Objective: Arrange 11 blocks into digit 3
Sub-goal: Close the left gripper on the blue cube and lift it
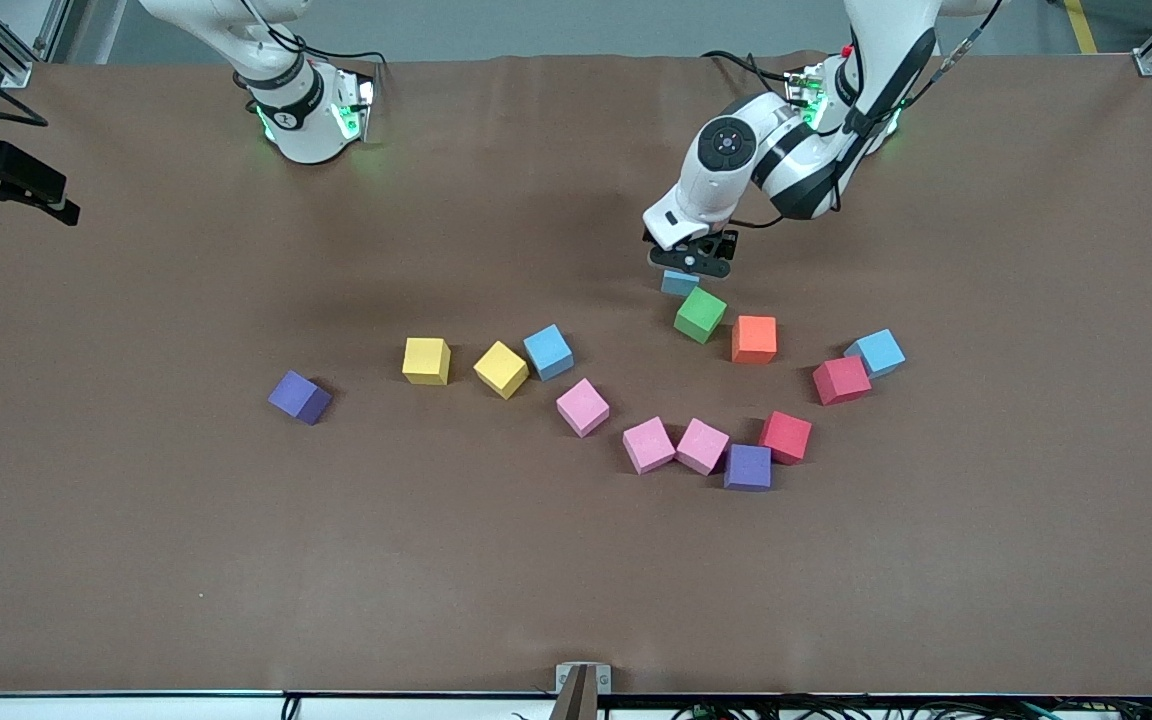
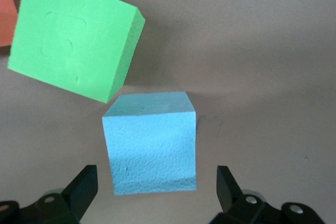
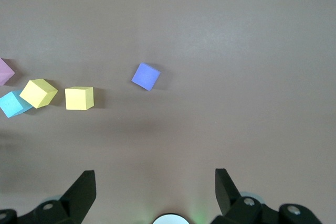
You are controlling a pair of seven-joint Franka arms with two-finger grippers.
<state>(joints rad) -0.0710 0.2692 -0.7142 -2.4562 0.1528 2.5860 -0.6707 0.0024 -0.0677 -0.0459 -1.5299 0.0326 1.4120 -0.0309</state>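
The fingers of my left gripper are low on both sides of the light blue block [image 1: 679, 283] [image 2: 149, 140], so they would hold it if they closed now. My left gripper should close on the block.
My left gripper [image 1: 691, 262] hangs open just over a light blue block [image 1: 679, 283], its fingers either side of that block [image 2: 149, 140] without touching it. A green block [image 1: 700, 314] lies against it, nearer the camera, with an orange block [image 1: 754, 339] beside the green one. The other blocks are scattered: two yellow [image 1: 426, 361] [image 1: 501, 369], a light blue [image 1: 548, 352], three pink [image 1: 583, 407] [image 1: 648, 445] [image 1: 702, 446], two purple [image 1: 299, 397] [image 1: 747, 467], and another light blue [image 1: 876, 352]. No digit 3 shows. My right gripper [image 3: 155, 192] waits open and empty, high over the table.
Two red cubes [image 1: 841, 380] [image 1: 786, 437] sit among the blocks, one touching the light blue block toward the left arm's end, one beside the purple block. My right gripper [image 1: 6, 180] juts in at the right arm's end. The brown table [image 1: 236, 560] is bare near the camera.
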